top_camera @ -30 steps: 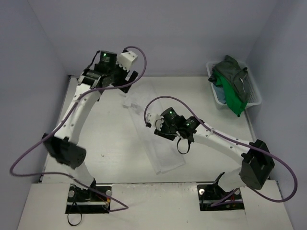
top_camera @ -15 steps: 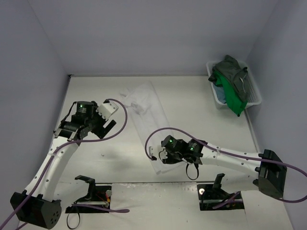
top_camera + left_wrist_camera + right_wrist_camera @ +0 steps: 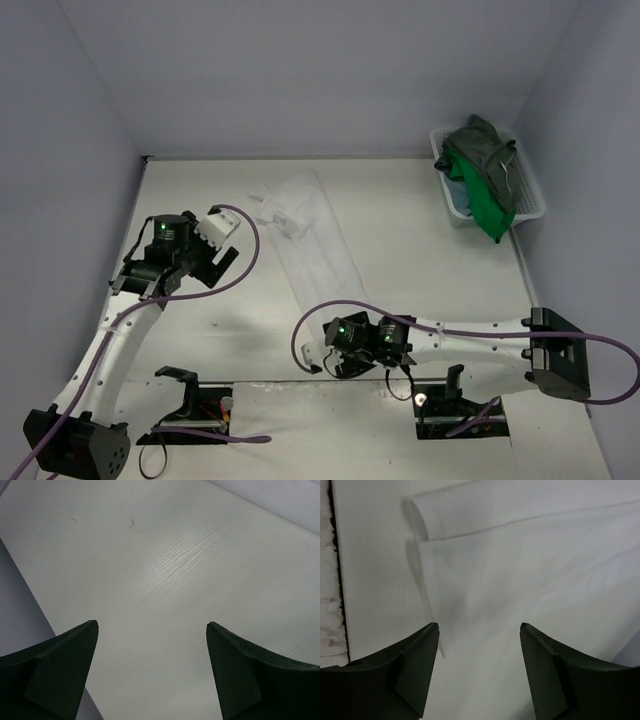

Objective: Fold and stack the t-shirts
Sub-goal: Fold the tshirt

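Observation:
I should next grab the near end of the white t-shirt [image 3: 312, 240] with my right gripper, to fold that end of the narrow strip [image 3: 322, 318] over the rest.
A white t-shirt [image 3: 312, 240], folded into a long narrow strip, lies slanted across the middle of the table; its near end [image 3: 530, 555] shows in the right wrist view. My right gripper [image 3: 322, 362] [image 3: 479, 625] hovers open over that near end by the table's front edge, with nothing between its fingers. My left gripper [image 3: 222, 262] [image 3: 152, 625] is wide open over bare table, left of the shirt and apart from it. A dark grey-green t-shirt [image 3: 487, 148], a bright green one [image 3: 488, 205] and a teal-blue one [image 3: 458, 197] are piled in the basket.
A white mesh basket [image 3: 530, 205] stands at the back right against the wall. Grey walls close in the table [image 3: 420, 240] at the back and both sides. The front edge [image 3: 335, 580] runs close to my right gripper.
My left arm came down from the back to the left middle of the table. My right arm drew back to the front edge, its jaws widening, leaving the shirt stretched out.

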You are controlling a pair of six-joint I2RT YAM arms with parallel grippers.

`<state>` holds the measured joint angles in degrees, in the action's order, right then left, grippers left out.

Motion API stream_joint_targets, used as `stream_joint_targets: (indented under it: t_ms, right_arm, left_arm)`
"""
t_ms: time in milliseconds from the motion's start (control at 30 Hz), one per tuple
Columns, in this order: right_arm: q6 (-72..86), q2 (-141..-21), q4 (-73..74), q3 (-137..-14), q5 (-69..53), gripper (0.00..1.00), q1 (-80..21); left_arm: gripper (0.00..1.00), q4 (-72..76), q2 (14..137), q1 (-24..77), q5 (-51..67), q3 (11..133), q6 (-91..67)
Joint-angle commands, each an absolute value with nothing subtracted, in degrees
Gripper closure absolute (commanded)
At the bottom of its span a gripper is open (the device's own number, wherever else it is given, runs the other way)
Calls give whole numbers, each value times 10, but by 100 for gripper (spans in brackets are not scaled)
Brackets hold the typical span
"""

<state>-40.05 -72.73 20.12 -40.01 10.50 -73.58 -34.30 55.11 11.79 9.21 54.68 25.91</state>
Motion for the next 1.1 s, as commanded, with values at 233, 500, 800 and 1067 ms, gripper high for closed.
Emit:
stream_joint_targets:
  t_ms: [233,500,800,1067]
  right_arm:
    - [-341,-777,202,-413,98,9,-803]
    - [-340,-813,171,-400,90,12,-804]
    - [-347,-839,144,-393,83,23,-796]
    - [-376,-875,109,-382,51,32,-750]
  left_arm:
    - [17,-302,547,101,118,541,235]
    - [17,-296,543,90,134,539,224]
    - [17,-297,552,87,140,548,216]
    - [17,-298,555,77,149,547,210]
